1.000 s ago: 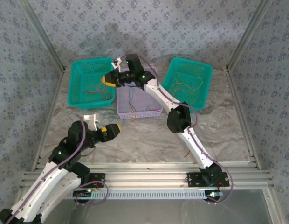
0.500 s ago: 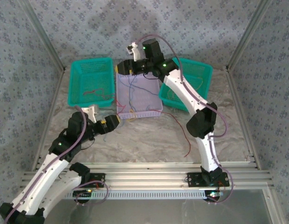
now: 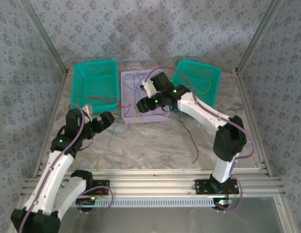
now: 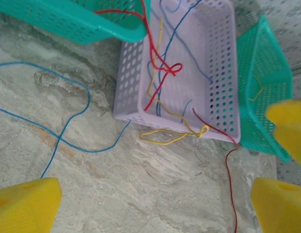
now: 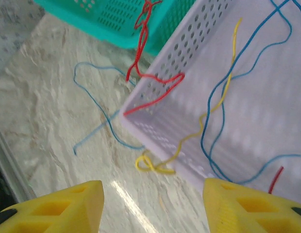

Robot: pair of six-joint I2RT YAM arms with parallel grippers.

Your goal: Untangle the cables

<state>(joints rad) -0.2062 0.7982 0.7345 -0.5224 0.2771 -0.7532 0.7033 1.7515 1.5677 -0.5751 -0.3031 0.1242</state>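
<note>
I need to untangle the yellow cable, so I need to reach outside the basket's rim with my right gripper and grab the yellow cable's knotted loop (image 3: 138, 122) (image 5: 146, 163). I should leave the blue cables free.
The cables are thin red, blue and yellow wires tangled in the lavender basket (image 3: 132, 80) and spilling over its front rim. A red cable (image 4: 162, 68) loops over a yellow cable (image 4: 165, 138) that hangs knotted outside the rim. A blue cable (image 4: 68, 141) crosses itself on the table, and a long red cable (image 3: 189, 138) trails right of the basket. My left gripper (image 4: 155, 208) is open above bare table, near the blue cable. My right gripper (image 5: 153, 208) is open just before the basket's front left corner, near the yellow loop (image 5: 153, 165).
A teal basket (image 3: 92, 68) stands left of the lavender one with a red wire hanging over its rim; another teal basket (image 3: 211, 73) stands on the right with a thin wire inside. Metal frame posts and patterned walls close in the marble table.
My right arm rose at the back, then came down to the lavender basket's front left corner. A long red cable now lies on the table. My left gripper drew back left.
</note>
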